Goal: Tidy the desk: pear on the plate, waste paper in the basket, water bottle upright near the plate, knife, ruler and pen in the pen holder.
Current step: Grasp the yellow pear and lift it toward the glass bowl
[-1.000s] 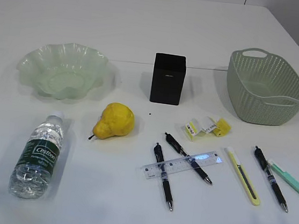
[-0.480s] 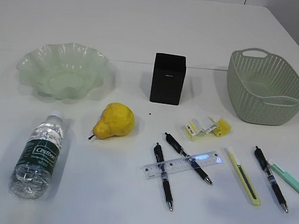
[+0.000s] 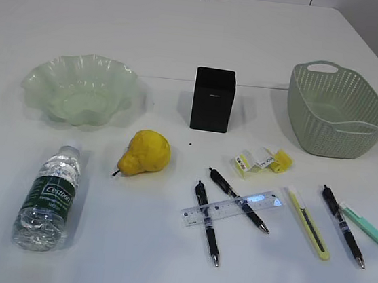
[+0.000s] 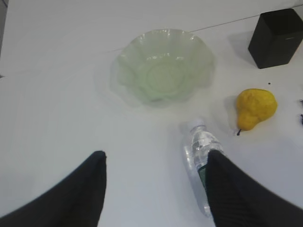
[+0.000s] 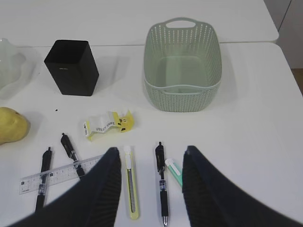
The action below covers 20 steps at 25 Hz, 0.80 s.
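My left gripper picks up the pear by its narrower neck (image 3: 131, 162), near the stem, next, since the pear's round body (image 3: 152, 150) bulges wide.
The yellow pear (image 3: 145, 153) lies in front of the pale green plate (image 3: 40, 78). To its left the water bottle (image 3: 49, 197) lies on its side. Yellow-and-white waste paper (image 3: 262, 161) sits between the black pen holder (image 3: 212, 99) and the clear ruler (image 3: 232, 208), which rests across two black pens (image 3: 206, 222). Right of these are the pale yellow knife (image 3: 308, 222), another black pen (image 3: 343, 226) and a mint-green pen (image 3: 369, 230). My left gripper (image 4: 156, 158) hangs open above the desk beside the bottle (image 4: 201, 146). My right gripper (image 5: 151, 152) is open above the knife (image 5: 131, 187).
The sage-green basket (image 3: 301, 113) stands at the back right, near the desk's right edge. A seam runs across the white desk (image 3: 161, 261) behind the plate and pen holder. Neither arm shows in the exterior view.
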Tool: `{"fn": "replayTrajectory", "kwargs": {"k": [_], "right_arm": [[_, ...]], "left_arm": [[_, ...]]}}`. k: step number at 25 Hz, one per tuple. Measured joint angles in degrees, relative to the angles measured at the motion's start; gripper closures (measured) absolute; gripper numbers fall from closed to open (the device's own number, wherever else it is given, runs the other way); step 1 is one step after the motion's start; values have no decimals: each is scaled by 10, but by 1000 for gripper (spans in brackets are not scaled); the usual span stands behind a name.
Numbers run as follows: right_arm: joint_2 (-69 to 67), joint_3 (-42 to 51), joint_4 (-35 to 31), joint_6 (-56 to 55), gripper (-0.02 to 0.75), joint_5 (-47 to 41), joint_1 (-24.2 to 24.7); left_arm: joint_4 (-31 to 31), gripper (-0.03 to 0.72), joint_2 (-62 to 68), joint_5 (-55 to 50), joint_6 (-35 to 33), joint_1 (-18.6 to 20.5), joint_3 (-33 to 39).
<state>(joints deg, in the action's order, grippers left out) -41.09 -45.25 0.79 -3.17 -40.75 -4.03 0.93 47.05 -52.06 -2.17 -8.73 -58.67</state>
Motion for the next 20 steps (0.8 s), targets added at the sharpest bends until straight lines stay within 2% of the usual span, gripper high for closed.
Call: {"fn": "replayTrajectory", "kwargs": {"k": [5, 12, 16, 20], "right_arm": [[0, 0, 0, 1, 415, 8, 0], [0, 0, -1, 2, 415, 11, 0], [0, 0, -1, 3, 415, 11, 0], [-23, -3, -1, 9, 415, 12, -12]], "left_arm": [[6, 244, 110, -17, 1, -66, -91], [11, 252, 253, -20, 68, -143, -211], [47, 252, 318, -20, 83, -186, -246], [68, 252, 363, -41, 86, -205, -251]]}}
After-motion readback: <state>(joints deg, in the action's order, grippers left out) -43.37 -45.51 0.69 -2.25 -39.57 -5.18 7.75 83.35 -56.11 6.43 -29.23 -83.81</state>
